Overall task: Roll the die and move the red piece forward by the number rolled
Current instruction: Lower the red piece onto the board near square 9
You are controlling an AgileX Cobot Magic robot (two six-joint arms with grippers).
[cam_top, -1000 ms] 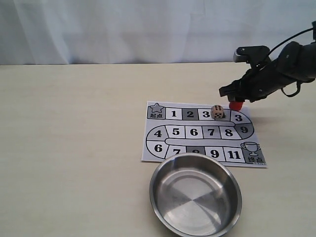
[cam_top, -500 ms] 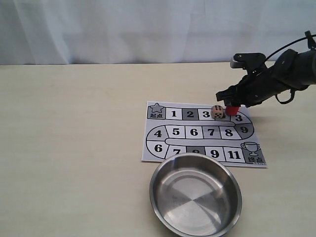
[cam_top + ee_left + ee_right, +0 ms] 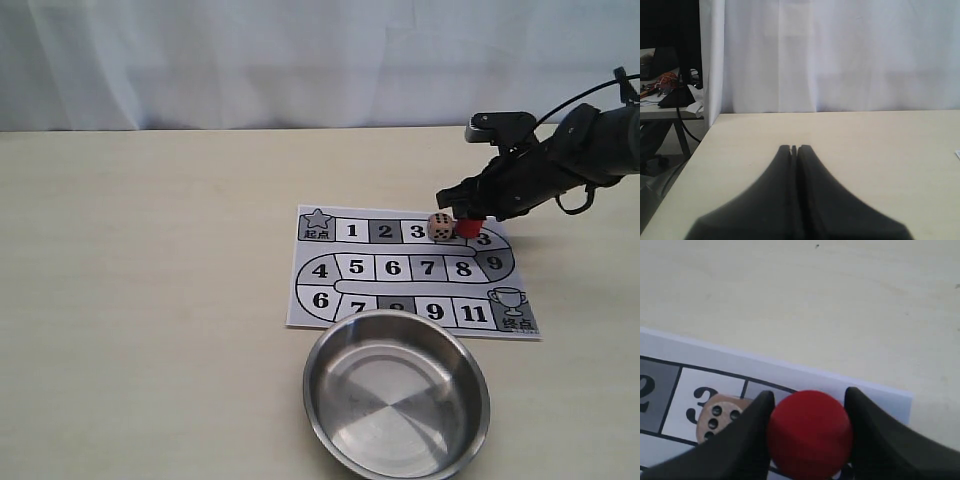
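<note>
The red piece (image 3: 467, 228) is short of the grey curved square, so my right gripper should move the piece about 6 cm across the board to that square before releasing it.
The red piece (image 3: 809, 432) fills the space between my right gripper's (image 3: 809, 399) two fingers, which are shut on it. In the exterior view that gripper (image 3: 466, 217) holds the red piece (image 3: 467, 228) low over the top row of the printed game board (image 3: 330, 305), between the square marked 3 and the curve. The beige die (image 3: 440, 227) lies on the board just left of the piece, several pips up; the die (image 3: 720, 416) also shows beside one finger. My left gripper (image 3: 794, 148) is shut on nothing over bare table and does not appear in the exterior view.
A round steel bowl (image 3: 397, 393) stands at the front, covering the board's lower edge. The right arm (image 3: 560, 160) reaches in from the right. A white curtain (image 3: 300, 60) hangs behind the table. The table's edge (image 3: 690, 160) and an office beyond show in the left wrist view.
My right gripper has carried the red piece down and a little left, over the board's top row, beside the die. The die and bowl stayed put.
</note>
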